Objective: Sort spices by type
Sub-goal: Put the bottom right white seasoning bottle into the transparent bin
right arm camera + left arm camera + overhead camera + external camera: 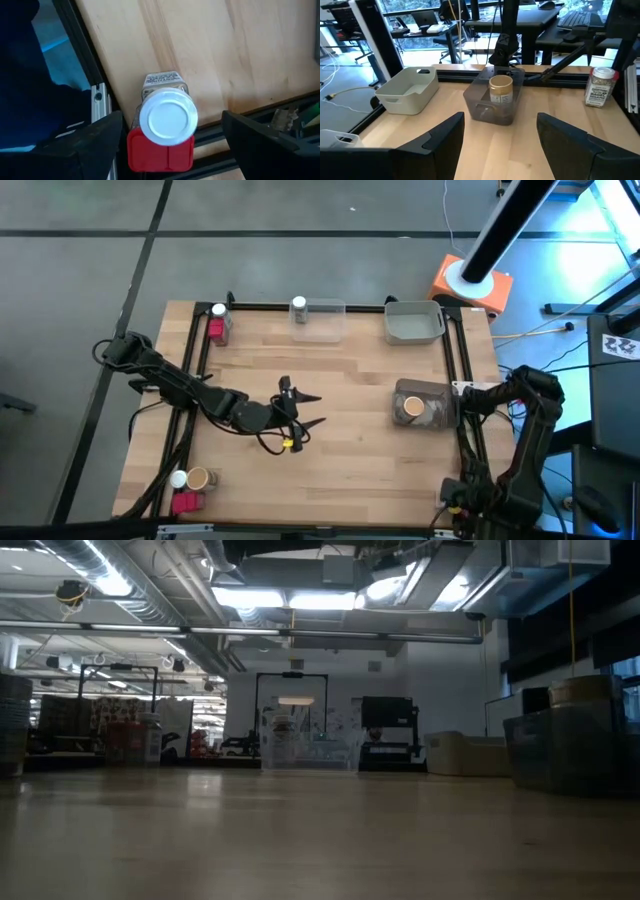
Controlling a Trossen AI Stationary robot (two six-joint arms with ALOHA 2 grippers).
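Observation:
My right gripper should next grab the white-lidded jar by its lidded end point(168, 117). Then it can sort the jar into the clear tray.
My left gripper point(320, 409) point(500, 130) hangs open over the middle of the table and faces a dark tray point(436, 404) point(479, 102), in which a tan round jar point(412, 407) point(500, 89) stands. My right gripper point(172, 140) is open above the table's near right corner. Below it, between its fingers and untouched, a white-lidded clear jar point(167, 119) point(600, 86) stands against a red packet point(160, 152). A second white-lidded jar point(298, 305) stands in the clear tray point(325, 322). A jar point(218, 310) and red packet point(215, 330) sit at the far left corner.
A grey tray point(413, 321) point(407, 90) sits at the far right. A white-lidded jar point(178, 478), a tan jar point(198, 478) and a red packet point(185, 502) stand at the near left corner. Black rails point(460, 360) run along the table's sides. Bare wood lies between my left gripper and the dark tray.

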